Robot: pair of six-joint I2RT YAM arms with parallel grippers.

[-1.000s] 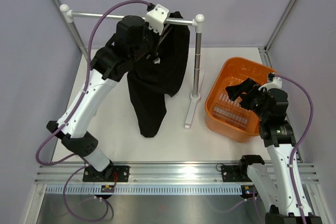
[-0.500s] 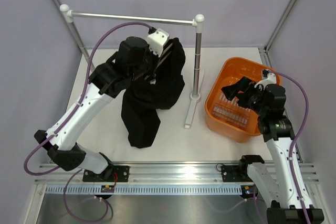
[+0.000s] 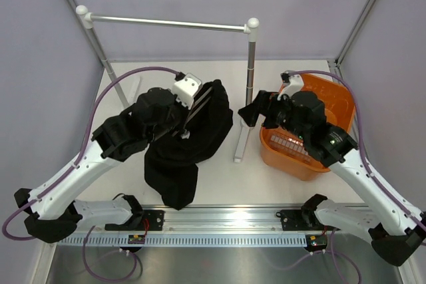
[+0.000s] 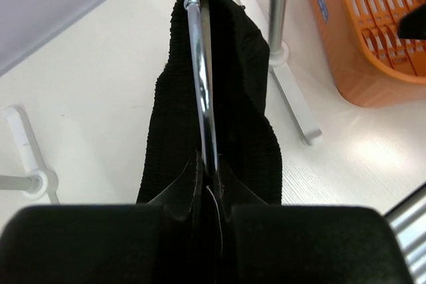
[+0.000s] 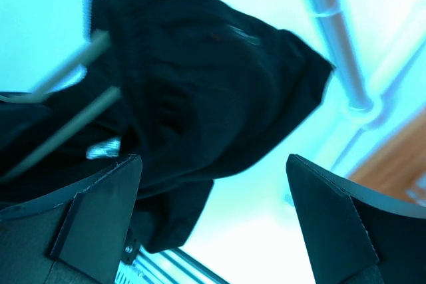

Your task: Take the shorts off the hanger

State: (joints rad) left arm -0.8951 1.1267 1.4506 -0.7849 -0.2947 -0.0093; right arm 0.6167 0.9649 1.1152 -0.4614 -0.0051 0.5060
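The shorts [image 3: 190,141] need to come off the hanger, so my right gripper will next grab their gathered waistband on the basket side, leaving the rods free.
The black shorts [image 3: 190,141] hang from the grey hanger [image 3: 200,106], its rods crossing the top of the fabric; the legs slump onto the white table. My left gripper [image 3: 188,112] is shut on the hanger. In the left wrist view the jaws [image 4: 209,172] pinch the shiny hanger rod [image 4: 198,78], with the shorts [image 4: 246,118] draped over both sides. My right gripper [image 3: 251,112] is open and empty, just right of the shorts beside the rail's post. In the right wrist view its fingers [image 5: 100,211] frame the shorts [image 5: 200,91] and hanger rods [image 5: 66,98].
The silver clothes rail [image 3: 166,23] with white joints stands at the back; its right post [image 3: 249,78] and foot [image 3: 239,144] stand between the shorts and the orange basket [image 3: 313,157]. Metal frame posts rise at the back corners.
My left gripper has carried the hanger and shorts off the rail, down and towards the near side. My right gripper has swung left out of the basket to near the shorts.
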